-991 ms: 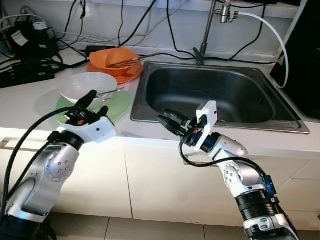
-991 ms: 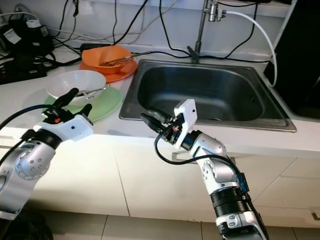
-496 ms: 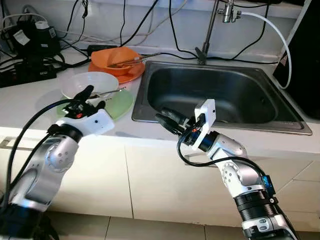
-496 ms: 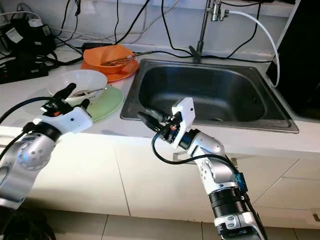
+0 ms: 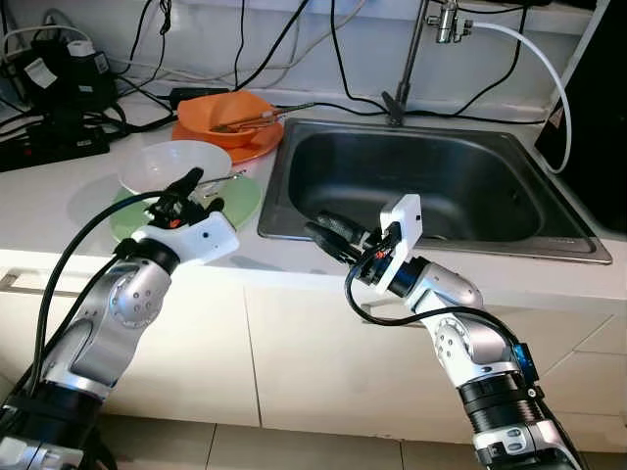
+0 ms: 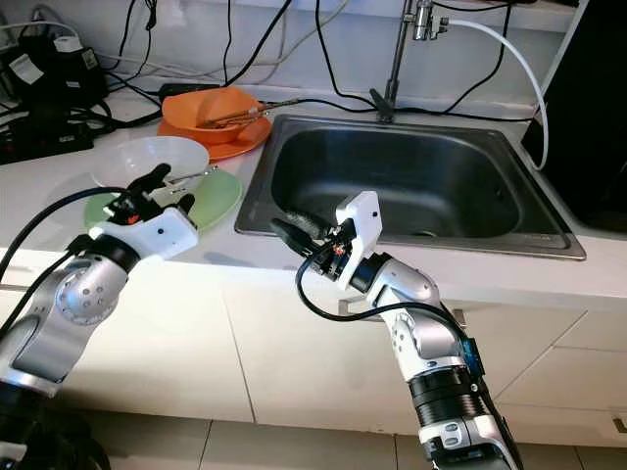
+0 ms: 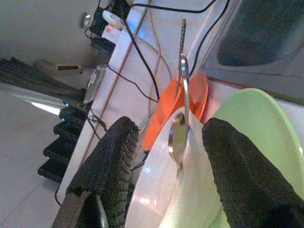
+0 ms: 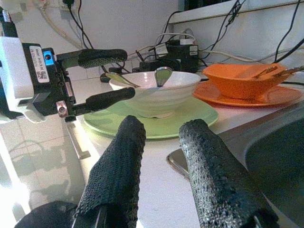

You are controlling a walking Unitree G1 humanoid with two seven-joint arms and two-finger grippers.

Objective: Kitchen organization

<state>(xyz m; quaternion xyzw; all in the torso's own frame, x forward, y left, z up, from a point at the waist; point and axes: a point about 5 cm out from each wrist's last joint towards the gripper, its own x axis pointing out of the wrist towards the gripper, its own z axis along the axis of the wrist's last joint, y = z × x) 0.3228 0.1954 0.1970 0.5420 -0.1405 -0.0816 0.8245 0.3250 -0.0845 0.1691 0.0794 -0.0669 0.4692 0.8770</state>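
Note:
The spoon's bowl end rests down inside the white bowl (image 5: 167, 162). Next, my left gripper grabs the spoon by its handle sticking past the white bowl's rim (image 5: 233, 176).
A white bowl (image 5: 167, 162) holding a metal spoon (image 7: 181, 124) sits on a green plate (image 5: 238, 201) on the white counter, left of the steel sink (image 5: 431, 181). Behind it, an orange bowl (image 5: 225, 110) with utensils rests on an orange plate (image 5: 253, 149). My left gripper (image 5: 196, 194) is open at the near rim of the white bowl, one finger on each side of the spoon in the left wrist view. My right gripper (image 5: 321, 230) hangs open over the sink's front left corner, pointing toward the bowl (image 8: 154, 92) and green plate (image 8: 190, 121).
A faucet (image 5: 411, 59) with a white hose stands behind the sink. Black cables and power strips (image 5: 59, 137) crowd the back left of the counter. A dark appliance (image 5: 598, 117) stands at the far right. The counter's front edge runs just under both arms.
My left gripper has shifted right along the near side of the white bowl and closer to its spoon. The right arm has barely moved.

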